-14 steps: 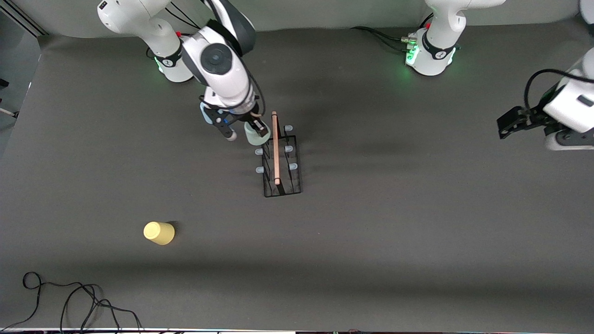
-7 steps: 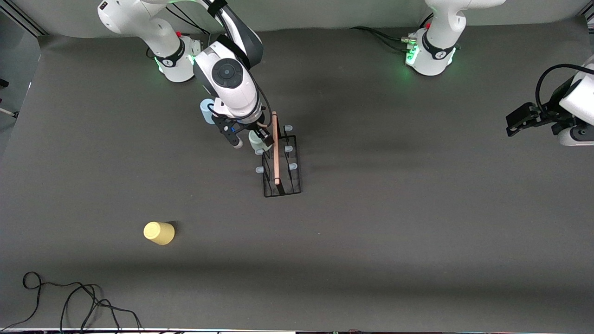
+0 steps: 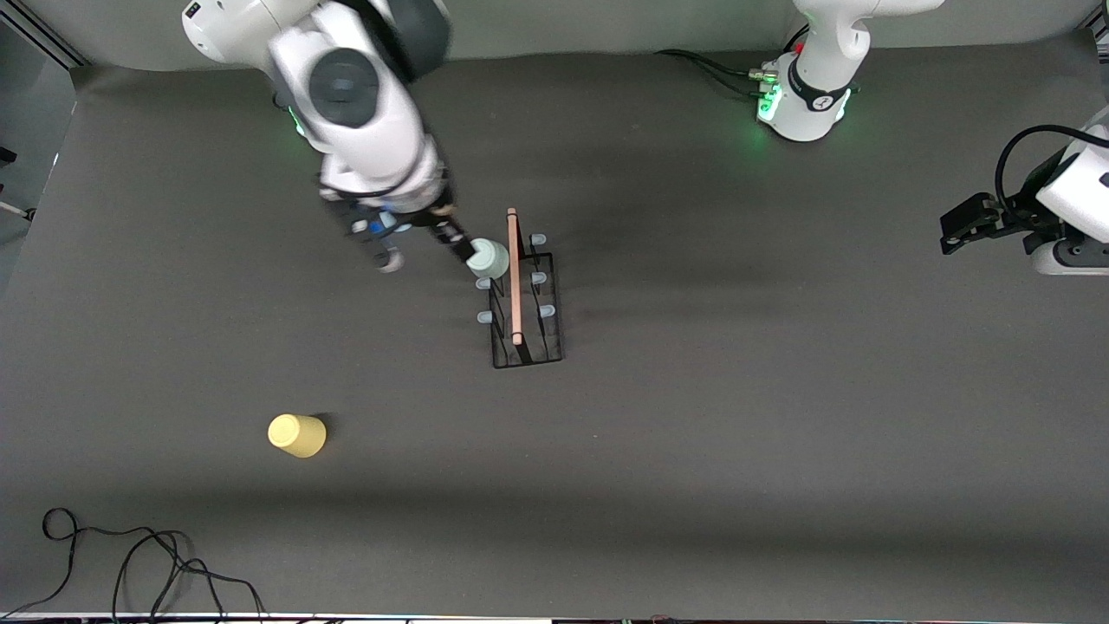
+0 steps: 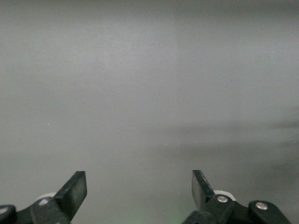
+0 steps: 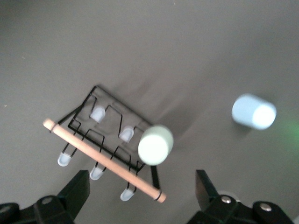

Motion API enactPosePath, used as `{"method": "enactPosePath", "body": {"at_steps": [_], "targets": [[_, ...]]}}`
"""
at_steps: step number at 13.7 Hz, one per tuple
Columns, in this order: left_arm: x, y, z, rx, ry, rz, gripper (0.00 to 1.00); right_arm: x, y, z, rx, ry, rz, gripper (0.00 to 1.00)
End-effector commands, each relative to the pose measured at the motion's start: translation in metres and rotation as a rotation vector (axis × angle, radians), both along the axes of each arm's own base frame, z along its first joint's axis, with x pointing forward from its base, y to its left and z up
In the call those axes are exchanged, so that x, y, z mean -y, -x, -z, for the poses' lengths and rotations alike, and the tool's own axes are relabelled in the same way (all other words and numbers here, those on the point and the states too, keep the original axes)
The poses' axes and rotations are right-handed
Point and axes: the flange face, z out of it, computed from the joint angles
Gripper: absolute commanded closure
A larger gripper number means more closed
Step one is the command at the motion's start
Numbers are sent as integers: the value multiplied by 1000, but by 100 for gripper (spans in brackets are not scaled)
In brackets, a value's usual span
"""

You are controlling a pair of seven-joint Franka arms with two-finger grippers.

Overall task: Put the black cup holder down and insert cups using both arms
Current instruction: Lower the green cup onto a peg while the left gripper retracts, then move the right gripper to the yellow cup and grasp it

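The robot's right gripper needs to place the yellow cup on the black cup holder, so next it should grab the cup by its closed base end.
The black cup holder stands mid-table with its wooden rod along the top. A mint green cup sits upside down on the prong on the right arm's side that is farthest from the front camera. My right gripper is open and empty, over the table beside that cup. The right wrist view shows the rack, the mint cup and a light blue cup on the table beside it. A yellow cup stands nearer the front camera. My left gripper waits open at its end of the table.
A black cable lies coiled at the table's near corner toward the right arm's end. The arms' green-lit bases stand along the back edge. The left wrist view shows only bare grey surface between its fingertips.
My right gripper has let go of the mint cup, which now stays on the rack prong, and has pulled back and up toward its own base. The left arm barely shifted.
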Motion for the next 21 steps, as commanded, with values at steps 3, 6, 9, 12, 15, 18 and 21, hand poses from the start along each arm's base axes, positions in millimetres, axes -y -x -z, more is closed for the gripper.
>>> {"method": "enactPosePath", "body": {"at_steps": [3, 6, 9, 12, 15, 18, 21], "targets": [[-12, -2, 5, -17, 14, 8, 0, 141, -87, 2, 1, -15, -343, 0], [-10, -2, 5, -19, 17, 18, 0, 236, -148, 22, 3, -7, -505, 0], [-8, 0, 1, -10, 29, 21, 0, 276, -184, 50, 14, -39, -639, 0], [-9, 2, -2, -5, 29, 20, 0, 289, -210, 90, 79, -61, -663, 0], [-9, 3, -4, -4, 22, 21, 0, 289, -223, 162, 95, -56, -648, 0], [-10, 2, -5, 1, 17, 20, 0, 295, -224, 232, 114, -58, -650, 0], [-10, 3, -7, 4, 17, 20, 0, 302, -215, 272, 106, -62, -653, 0]]}}
